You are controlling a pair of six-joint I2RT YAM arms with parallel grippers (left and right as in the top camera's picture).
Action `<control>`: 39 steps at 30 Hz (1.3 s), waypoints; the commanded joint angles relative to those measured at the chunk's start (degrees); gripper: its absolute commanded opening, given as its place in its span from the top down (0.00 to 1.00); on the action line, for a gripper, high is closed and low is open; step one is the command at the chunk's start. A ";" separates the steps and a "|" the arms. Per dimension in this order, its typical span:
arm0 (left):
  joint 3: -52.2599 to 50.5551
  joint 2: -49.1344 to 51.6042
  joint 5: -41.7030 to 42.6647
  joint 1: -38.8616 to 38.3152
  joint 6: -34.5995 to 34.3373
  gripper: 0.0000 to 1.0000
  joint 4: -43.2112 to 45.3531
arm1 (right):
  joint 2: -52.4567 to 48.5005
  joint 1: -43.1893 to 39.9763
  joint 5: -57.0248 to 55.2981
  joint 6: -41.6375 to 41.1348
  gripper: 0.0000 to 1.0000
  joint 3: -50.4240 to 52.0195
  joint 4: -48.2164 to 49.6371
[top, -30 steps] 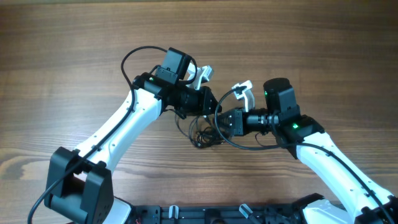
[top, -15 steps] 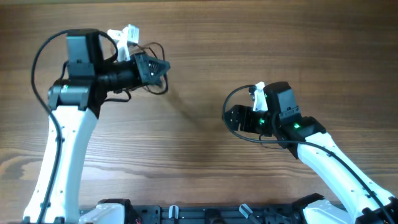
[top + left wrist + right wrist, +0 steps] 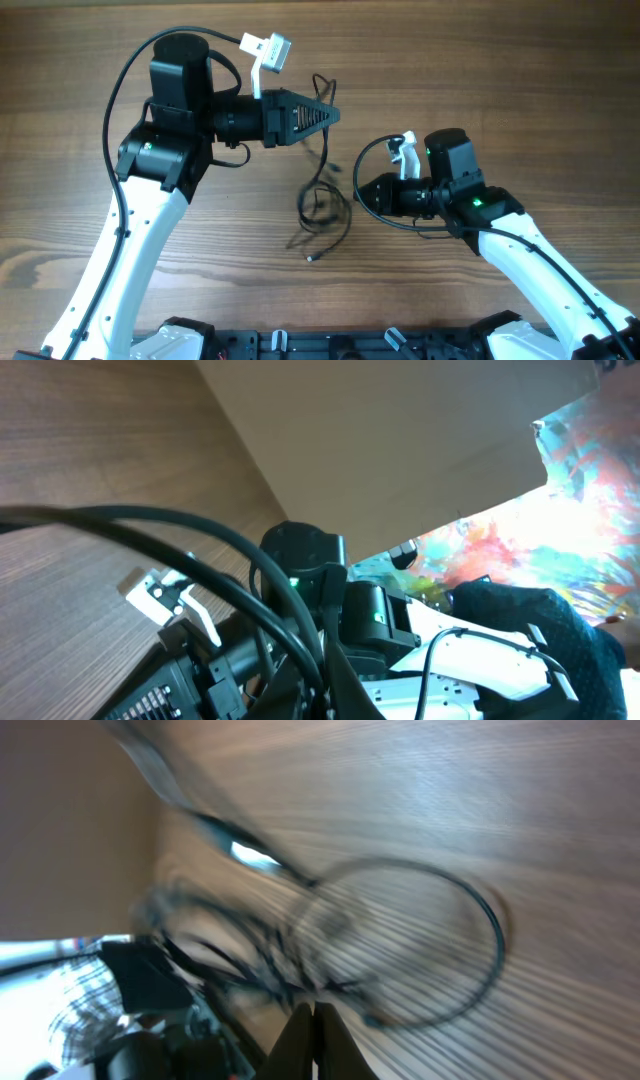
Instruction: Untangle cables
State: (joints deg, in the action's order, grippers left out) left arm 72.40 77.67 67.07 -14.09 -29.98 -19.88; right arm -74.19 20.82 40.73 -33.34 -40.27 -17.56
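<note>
My right gripper's fingers are shut beside the thin black cables and must next reopen, lower and close on the tangled loops.
Thin black cables (image 3: 322, 205) hang in loose loops above the wooden table at the centre, with a small plug (image 3: 311, 258) at the lower end. One strand rises from the loops to my left gripper (image 3: 330, 115), which is shut on it above the table. In the left wrist view the cables (image 3: 200, 535) curve down into the closed left gripper (image 3: 325, 695). My right gripper (image 3: 360, 193) is shut and holds nothing, just right of the loops. In the blurred right wrist view its shut fingertips (image 3: 313, 1020) point at a cable loop (image 3: 490, 920).
The wooden table (image 3: 500, 60) fills the overhead view. Thicker black cables fixed to the arms arc over the left arm (image 3: 130, 70) and around the right wrist (image 3: 400, 222). The robot base bar (image 3: 330, 345) runs along the front edge.
My left arm has lifted well up, with a strand in its jaws. The cable loops now hang in the air from my left gripper. My right gripper has barely moved.
</note>
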 commanded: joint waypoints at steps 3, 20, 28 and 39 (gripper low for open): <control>0.90 -0.52 -1.18 0.44 -0.31 0.93 0.39 | 0.48 0.02 1.95 0.59 0.55 -0.11 -0.33; 0.90 -0.52 3.43 -5.22 -14.03 0.94 15.52 | 0.48 4.07 -10.38 3.96 0.42 -0.11 7.87; 0.90 -0.52 4.52 -6.38 -20.00 0.93 23.54 | -5.84 6.60 -18.67 1.42 0.80 -0.11 7.65; 0.87 2.21 -40.81 -6.36 8.76 0.96 -20.24 | -8.20 6.60 -26.71 -1.79 0.96 -0.11 -0.92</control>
State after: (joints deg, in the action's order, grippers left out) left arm 73.60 78.54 57.84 -20.47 -31.07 -30.50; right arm -81.95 27.24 19.33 -34.35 -40.23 -15.88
